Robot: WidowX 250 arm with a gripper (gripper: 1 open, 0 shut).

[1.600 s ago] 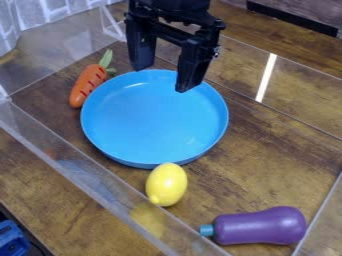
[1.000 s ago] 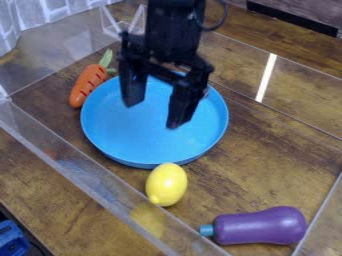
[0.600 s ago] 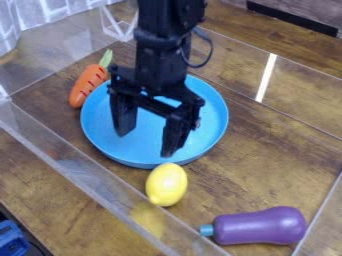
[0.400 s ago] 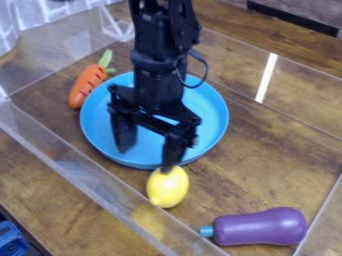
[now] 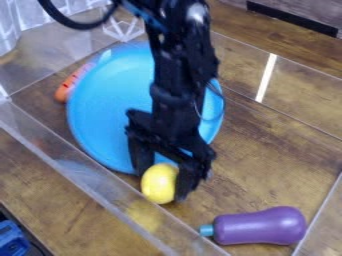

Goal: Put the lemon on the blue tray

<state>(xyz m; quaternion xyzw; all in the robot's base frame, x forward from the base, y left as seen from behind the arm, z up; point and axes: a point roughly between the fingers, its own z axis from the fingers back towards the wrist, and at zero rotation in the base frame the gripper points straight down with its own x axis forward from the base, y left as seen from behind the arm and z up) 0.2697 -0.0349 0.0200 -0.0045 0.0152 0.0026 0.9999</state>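
My gripper grabs the lemon by its rounded middle (image 5: 160, 183) next, to put the lemon on the blue tray (image 5: 110, 100).
The lemon (image 5: 158, 185) is a small yellow oval lying on the wooden table just in front of the blue tray (image 5: 110, 100). My gripper (image 5: 168, 172) points straight down with its black fingers (image 5: 139, 158) open on either side of the lemon, low at table height. Nothing is gripped. The tray looks tipped, its far left side raised and its near rim under the arm.
A purple eggplant (image 5: 261, 226) lies at the front right. Only a sliver of the orange carrot (image 5: 63, 90) shows past the tray's left edge. Clear plastic walls (image 5: 54, 170) run along the left and front of the workspace.
The gripper came down and toward the camera from above the tray until its open fingers straddle the lemon. The tray has tipped up and now covers most of the carrot.
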